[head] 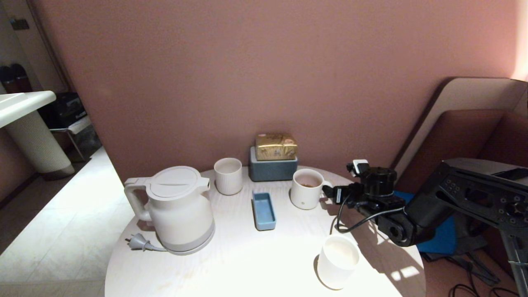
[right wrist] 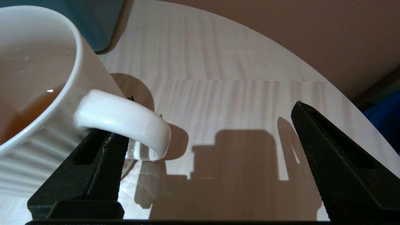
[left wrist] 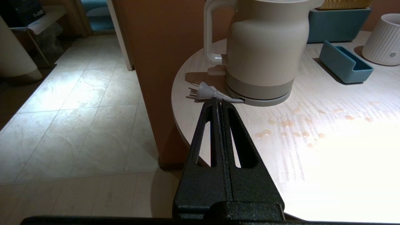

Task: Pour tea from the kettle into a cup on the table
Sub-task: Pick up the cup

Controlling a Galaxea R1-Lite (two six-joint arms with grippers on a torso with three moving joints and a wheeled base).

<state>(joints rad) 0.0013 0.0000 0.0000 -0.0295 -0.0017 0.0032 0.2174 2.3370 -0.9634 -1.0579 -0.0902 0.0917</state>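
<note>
My right gripper is ready to close on the cup's handle, which has fingers on either side of its outer curve (head: 329,185) (right wrist: 162,135), one inside the loop.
The cream-white kettle (head: 179,210) (left wrist: 265,47) stands on its grey base at the left of the round table (head: 247,264) (right wrist: 225,56). The ribbed white cup (head: 307,190) (right wrist: 47,47) with a loop handle (right wrist: 125,117) sits at the back right and holds brownish tea (right wrist: 22,117). My right gripper (head: 332,193) (right wrist: 214,101) is open, low over the table, right beside the cup's handle. One of its fingers (right wrist: 103,156) lies under the handle; I cannot tell whether they touch. My left gripper (left wrist: 218,101) is shut and empty at the table's near left edge, pointing at the kettle's base.
A handleless ribbed cup (head: 228,175) stands behind the kettle and a smooth white cup (head: 338,260) near the front right edge. A blue tray (head: 264,211) lies mid-table before a grey-blue box (head: 272,170) topped by a gold packet (head: 275,146). The kettle's plug (head: 138,242) and tea drops (left wrist: 287,123) lie on the top.
</note>
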